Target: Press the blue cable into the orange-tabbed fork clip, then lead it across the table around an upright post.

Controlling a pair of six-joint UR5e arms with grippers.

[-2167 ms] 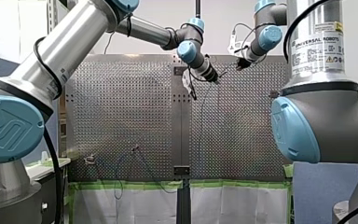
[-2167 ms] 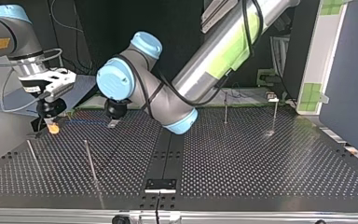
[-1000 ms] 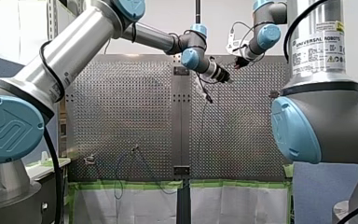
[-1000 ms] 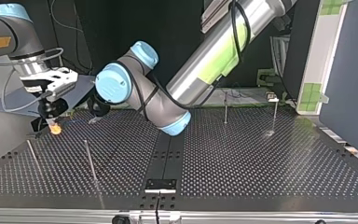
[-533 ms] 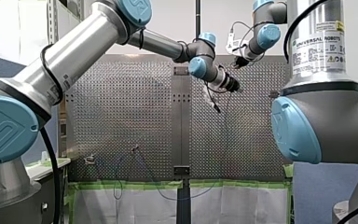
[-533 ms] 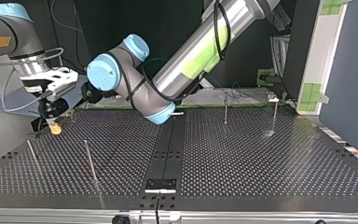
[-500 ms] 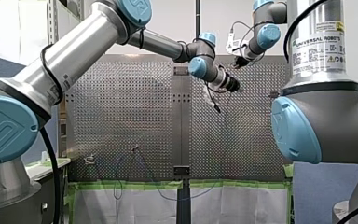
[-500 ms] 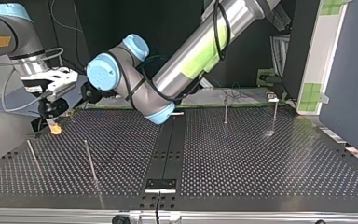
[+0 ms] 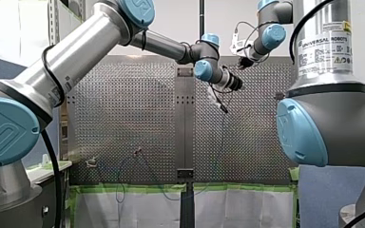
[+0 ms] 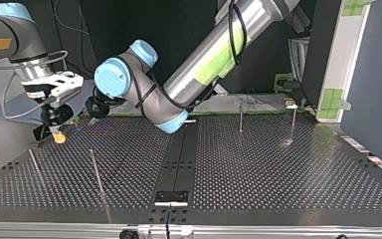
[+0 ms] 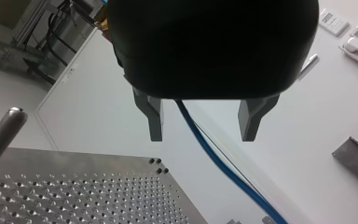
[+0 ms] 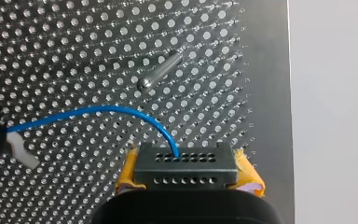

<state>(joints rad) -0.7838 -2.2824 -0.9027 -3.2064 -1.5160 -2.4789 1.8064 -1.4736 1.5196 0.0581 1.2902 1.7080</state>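
Observation:
I should next grab the blue cable with my left gripper by the end of its arc, to lead it around the upright post.
The blue cable arcs over the perforated table and ends between the fingers of my right gripper, which is shut on it; yellow pads show at the gripper's sides. In the top view my right gripper stands low at the left, with an orange tab just under it. My left gripper is open. The cable runs between its metal fingers, close to one and untouched by the other. In the top view my left gripper hangs just right of the right one.
An upright post stands just beyond the cable's arc. In the top view two thin posts rise at the near left and two more at the far right. A dark strip runs down the table's middle. Another post stands beside my left gripper.
My left arm has swung toward my right gripper, to the top view's left, and its gripper now hangs lower beside it. My right arm has stayed still.

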